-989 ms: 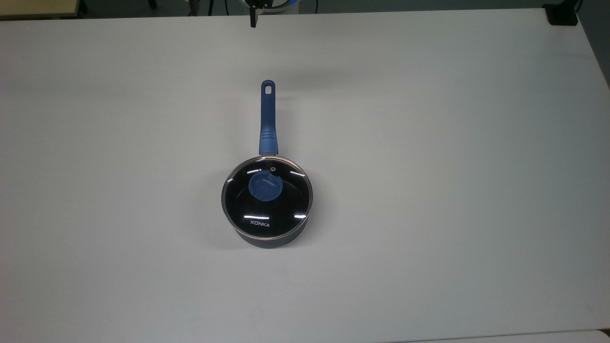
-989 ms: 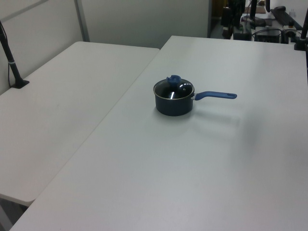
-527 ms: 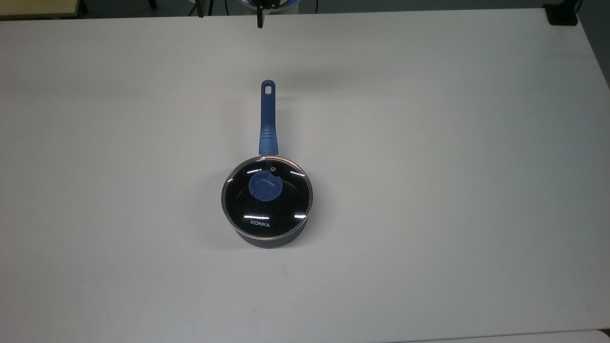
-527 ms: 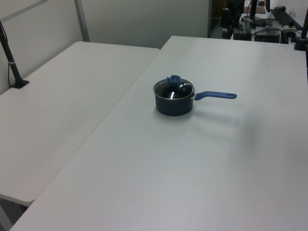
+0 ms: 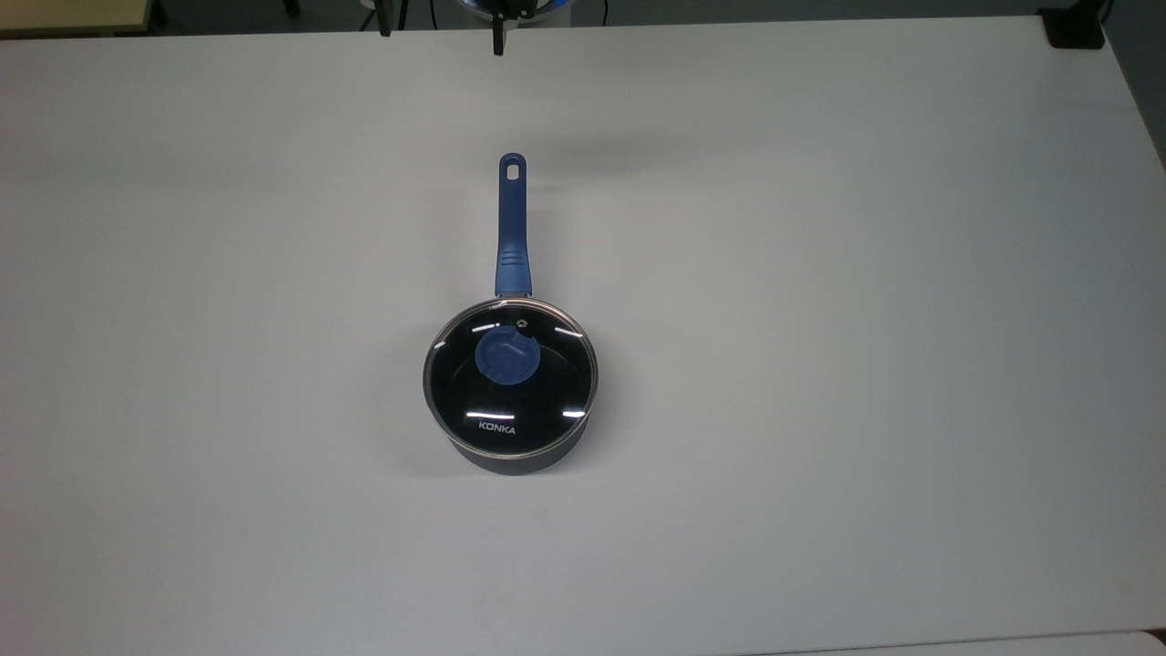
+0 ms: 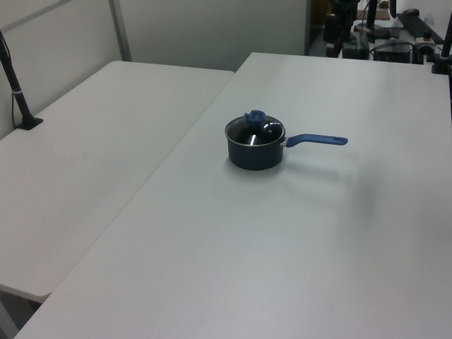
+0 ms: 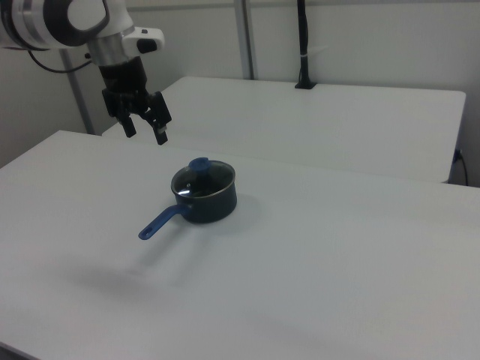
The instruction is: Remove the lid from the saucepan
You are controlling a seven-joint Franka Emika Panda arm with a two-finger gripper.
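The glass lid point(image 6: 263, 132) lies flat and wide across the pan's rim, so my gripper will grab it next by its narrow blue knob point(image 6: 256, 119).
The saucepan point(image 5: 512, 458) stands near the middle of the white table point(image 5: 820, 364), its long blue handle point(image 5: 511, 228) pointing to the top view's top. The glass lid point(image 5: 533, 401) with its blue knob point(image 5: 506, 357) sits flat on the pan's rim. Pan point(image 6: 254, 155) and lid point(image 6: 263, 132) also appear in the left view. In the right view my gripper point(image 7: 145, 136) hangs open and empty in the air. It is up and to the right view's left of the lidded saucepan point(image 7: 212, 206), well clear of the knob point(image 7: 199, 163). Its fingertips point(image 5: 496, 44) reach in at the top view's top edge.
A second white table point(image 6: 85, 162) adjoins on the left view's left, with a black clamped post point(image 6: 18, 92) at its far side. A black block point(image 5: 1075, 27) sits at the table's corner in the top view's upper right. Equipment point(image 6: 381, 35) stands beyond the table's far end.
In the top view the fingertip at the top edge has shifted slightly right and so has a second fingertip to its left. Saucepan and lid have not moved.
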